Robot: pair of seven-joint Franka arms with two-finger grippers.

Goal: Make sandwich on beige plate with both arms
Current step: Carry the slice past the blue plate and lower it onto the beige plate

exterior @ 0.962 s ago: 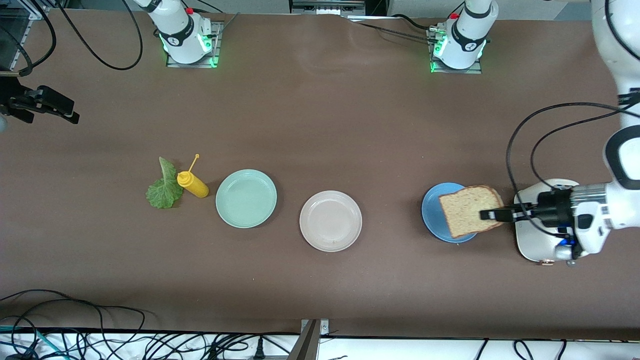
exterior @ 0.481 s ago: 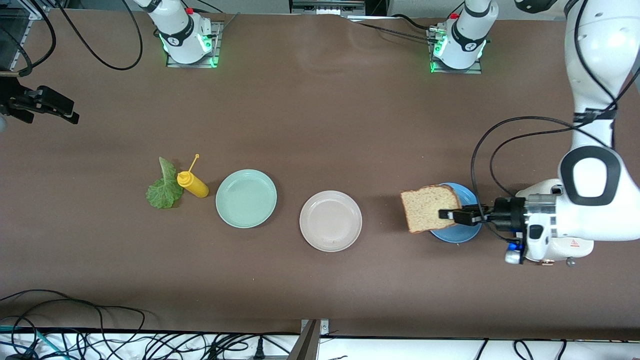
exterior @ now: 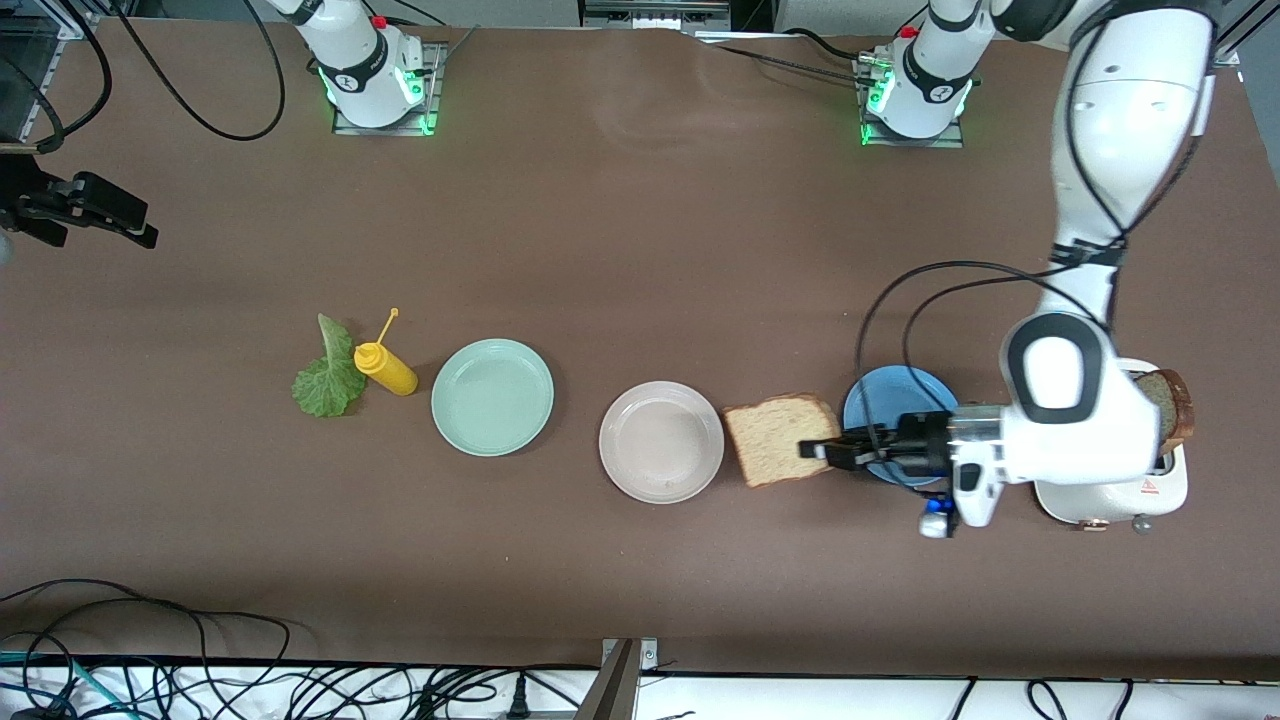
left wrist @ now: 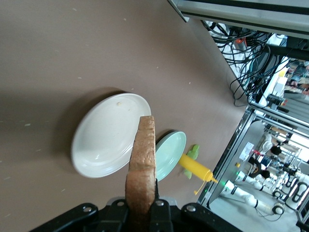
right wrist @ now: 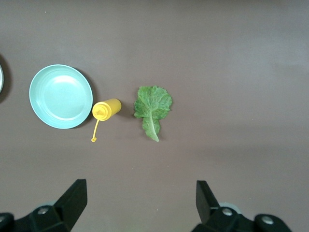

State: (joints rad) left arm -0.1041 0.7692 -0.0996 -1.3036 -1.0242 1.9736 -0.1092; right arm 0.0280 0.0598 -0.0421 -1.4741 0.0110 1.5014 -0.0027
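I should bring the brown bread slice (exterior: 774,442) about 14 cm across to the beige plate's middle (exterior: 660,442) and lower it about 12 cm before my left gripper lets go. The slice is held roughly flat, short of the plate's middle.
My left gripper (exterior: 822,450) is shut on the edge of a brown bread slice (exterior: 780,438) and holds it over the table between the beige plate (exterior: 661,441) and the blue plate (exterior: 885,400). In the left wrist view the slice (left wrist: 142,169) is held roughly flat in my left gripper (left wrist: 142,210), with the empty beige plate (left wrist: 106,135) below it. A second bread slice (exterior: 1172,405) sticks out of the white toaster (exterior: 1160,488). The green lettuce leaf (exterior: 325,380) lies toward the right arm's end of the table. My right gripper (right wrist: 140,193) is open and empty, high over the table near the leaf (right wrist: 152,106).
A yellow mustard bottle (exterior: 385,368) lies beside the lettuce, with a small gap between them. An empty mint-green plate (exterior: 492,396) sits between the bottle and the beige plate. The right gripper (exterior: 130,225) shows at the front view's edge. Cables run along the table's near edge.
My left gripper has carried the bread slice from over the blue plate toward the beige plate. The second slice in the toaster has come into sight. The right arm has not moved.
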